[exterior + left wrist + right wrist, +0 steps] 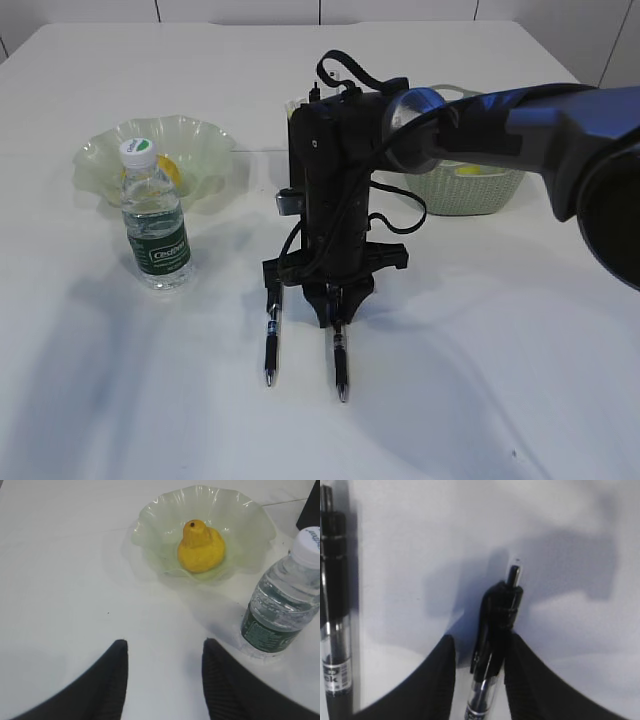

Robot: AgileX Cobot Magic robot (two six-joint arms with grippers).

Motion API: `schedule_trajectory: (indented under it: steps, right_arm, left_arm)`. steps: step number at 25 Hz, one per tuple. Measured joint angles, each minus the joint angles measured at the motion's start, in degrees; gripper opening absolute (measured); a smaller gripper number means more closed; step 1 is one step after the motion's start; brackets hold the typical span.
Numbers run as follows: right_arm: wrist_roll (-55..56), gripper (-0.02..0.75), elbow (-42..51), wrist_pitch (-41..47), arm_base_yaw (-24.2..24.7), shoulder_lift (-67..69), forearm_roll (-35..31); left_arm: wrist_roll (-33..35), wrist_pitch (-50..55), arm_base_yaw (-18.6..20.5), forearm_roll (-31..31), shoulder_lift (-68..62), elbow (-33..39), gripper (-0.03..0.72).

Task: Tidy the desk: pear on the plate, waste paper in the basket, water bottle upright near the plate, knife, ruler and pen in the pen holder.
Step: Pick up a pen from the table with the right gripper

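Next, the right gripper grabs the black pen by its clip end to tidy the pen into the pen holder.
Two black pens lie side by side on the white table. My right gripper reaches down at the middle, open, with its fingers on either side of the right pen. In the right wrist view the pen touches the right finger, with a gap to the left finger. The other pen lies just to the left, also seen in the right wrist view. The yellow pear sits on the pale green plate. The water bottle stands upright in front of the plate. My left gripper is open and empty.
A pale green basket stands at the back right, partly behind the right arm. A black pen holder shows behind the arm, mostly hidden. Bare table lies in front of the pens.
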State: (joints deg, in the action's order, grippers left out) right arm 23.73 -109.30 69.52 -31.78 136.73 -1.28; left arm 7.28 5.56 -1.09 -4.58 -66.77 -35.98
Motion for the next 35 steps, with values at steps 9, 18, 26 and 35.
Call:
schedule_trajectory:
  steps: [9,18,26,35]
  right_arm:
    - [0.0,0.113,0.0,-0.34,0.0,0.0,1.28]
    - [0.0,0.113,-1.1,0.23,-0.12,0.38,3.58]
    - [0.0,0.113,-7.4,0.23,-0.12,0.75,4.69]
    - [-0.21,0.113,-7.88,0.23,-0.12,0.79,4.69]
  left_arm:
    - [0.0,0.0,0.0,0.0,0.0,0.0,0.341]
    - [0.0,0.0,0.0,0.0,0.0,0.0,0.341]
    - [0.0,0.0,0.0,0.0,0.0,0.0,0.341]
    - [0.0,0.0,0.0,0.0,0.0,0.0,0.341]
